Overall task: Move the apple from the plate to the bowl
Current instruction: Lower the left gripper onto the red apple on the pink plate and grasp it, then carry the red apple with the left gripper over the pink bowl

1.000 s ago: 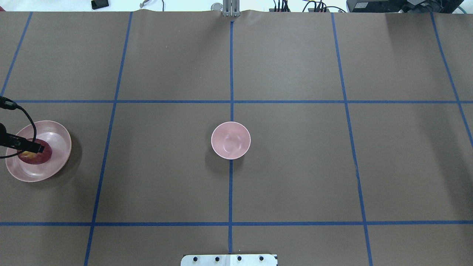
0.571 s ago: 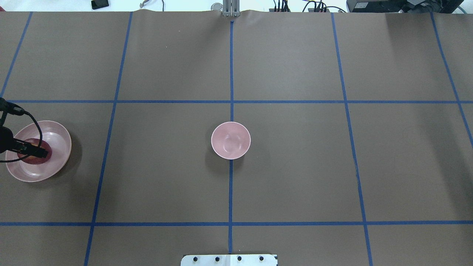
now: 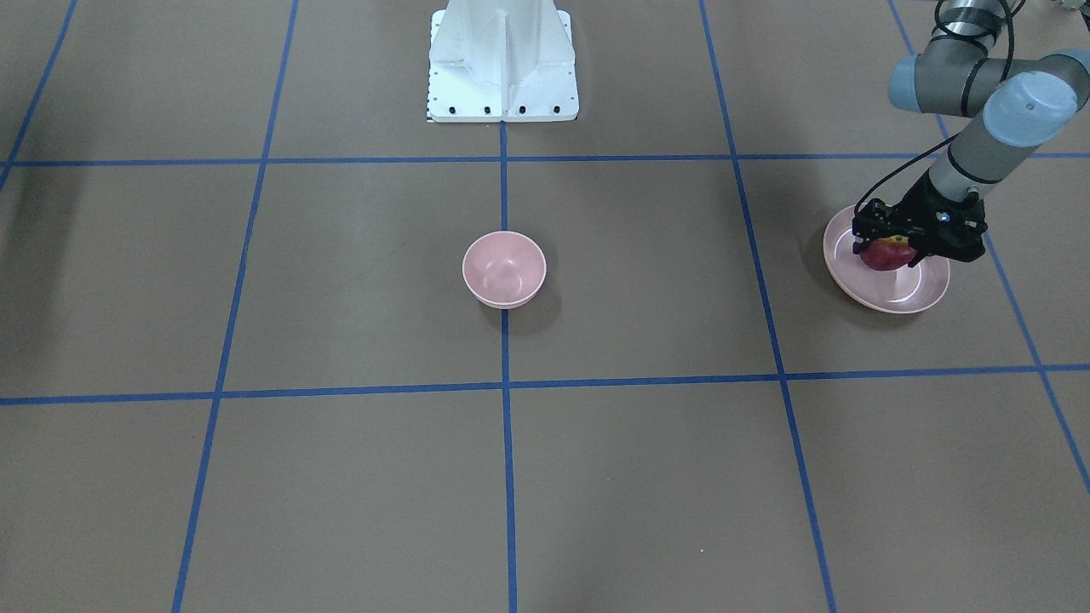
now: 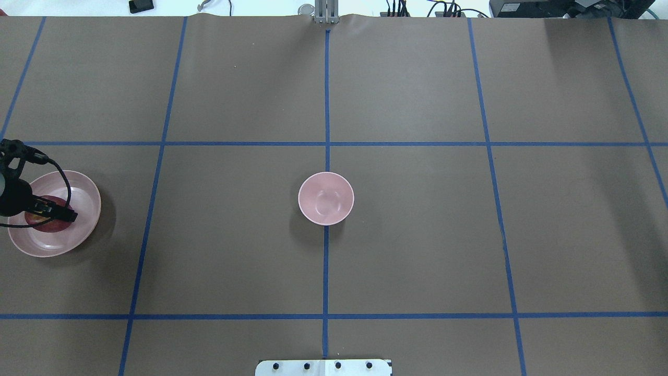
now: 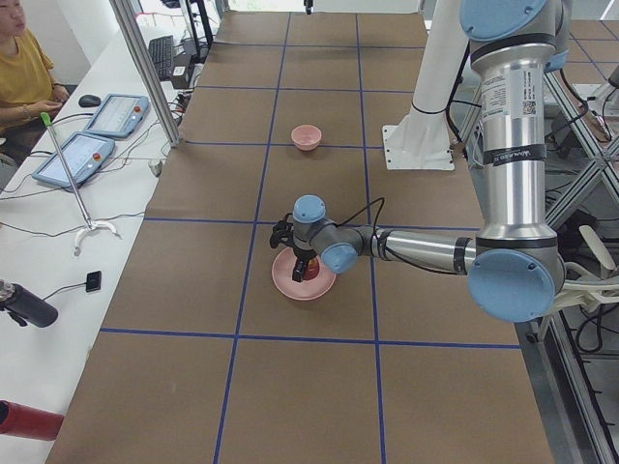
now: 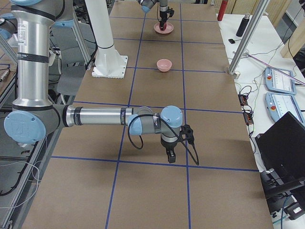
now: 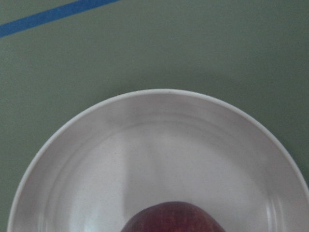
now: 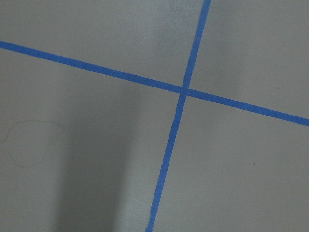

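I will grab the apple's round sides with my left gripper next, to move the dark red apple (image 3: 886, 256) from the plate into the small pink bowl (image 3: 503, 270).
The dark red apple (image 3: 886, 256) lies on the pale pink plate (image 3: 896, 298) at the table's left end, and both show in the overhead view (apple (image 4: 52, 225), plate (image 4: 84, 198)). My left gripper (image 3: 896, 245) is low over the plate, open, with a black finger on either side of the apple. The left wrist view shows the apple's top (image 7: 171, 218) on the plate (image 7: 159, 140). The small pink bowl (image 4: 325, 198) stands empty at the table's centre. My right gripper (image 6: 170, 155) shows only in the exterior right view; I cannot tell whether it is open or shut.
The brown table cover carries a grid of blue tape lines (image 4: 326, 104). The robot's white base (image 3: 502, 64) stands at the near middle edge. An operator (image 5: 24, 72) sits at a side desk beyond the table's far edge.
My left gripper has moved lower over the apple and a little further onto the plate, covering more of the apple. The bowl and plate have not moved.
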### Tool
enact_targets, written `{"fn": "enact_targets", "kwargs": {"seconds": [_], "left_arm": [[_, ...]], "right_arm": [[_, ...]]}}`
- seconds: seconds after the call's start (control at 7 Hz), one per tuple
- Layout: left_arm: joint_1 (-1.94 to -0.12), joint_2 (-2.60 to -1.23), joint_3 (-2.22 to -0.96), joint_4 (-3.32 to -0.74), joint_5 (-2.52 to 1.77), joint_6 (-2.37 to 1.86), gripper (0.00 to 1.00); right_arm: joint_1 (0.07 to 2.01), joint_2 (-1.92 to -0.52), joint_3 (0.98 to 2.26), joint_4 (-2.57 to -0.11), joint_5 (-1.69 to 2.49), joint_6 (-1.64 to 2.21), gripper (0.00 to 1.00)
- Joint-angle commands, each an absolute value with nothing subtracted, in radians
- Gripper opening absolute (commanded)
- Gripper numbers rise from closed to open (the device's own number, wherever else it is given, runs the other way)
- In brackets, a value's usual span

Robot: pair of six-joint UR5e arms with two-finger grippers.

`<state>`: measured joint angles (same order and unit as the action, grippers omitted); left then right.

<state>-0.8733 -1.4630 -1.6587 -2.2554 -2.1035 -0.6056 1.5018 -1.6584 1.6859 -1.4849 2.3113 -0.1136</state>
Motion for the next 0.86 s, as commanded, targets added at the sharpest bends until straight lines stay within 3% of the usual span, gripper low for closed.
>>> {"fn": "enact_targets", "kwargs": {"seconds": [0.0,0.14,0.43,0.71], "left_arm": [[-0.876,-1.465,-1.667,-2.256,-2.108,-0.604,0.19],[-0.877,-1.462,-1.702,-2.246,-2.147,-0.604,0.15],[-0.885,-1.489,-1.829,-2.118,-2.209,-0.641,0.15],[-0.867,-1.665,-1.914,-1.962,-2.186,-0.917,0.16]], "right_arm": [[1.502,-1.658,1.686,-1.485,2.313,-0.114,1.00],[1.502,-1.657,1.686,-1.485,2.313,-0.114,1.00],[1.502,-1.657,1.686,-1.485,2.315,-0.112,1.00],[1.502,-1.658,1.686,-1.485,2.316,-0.112,1.00]]}}
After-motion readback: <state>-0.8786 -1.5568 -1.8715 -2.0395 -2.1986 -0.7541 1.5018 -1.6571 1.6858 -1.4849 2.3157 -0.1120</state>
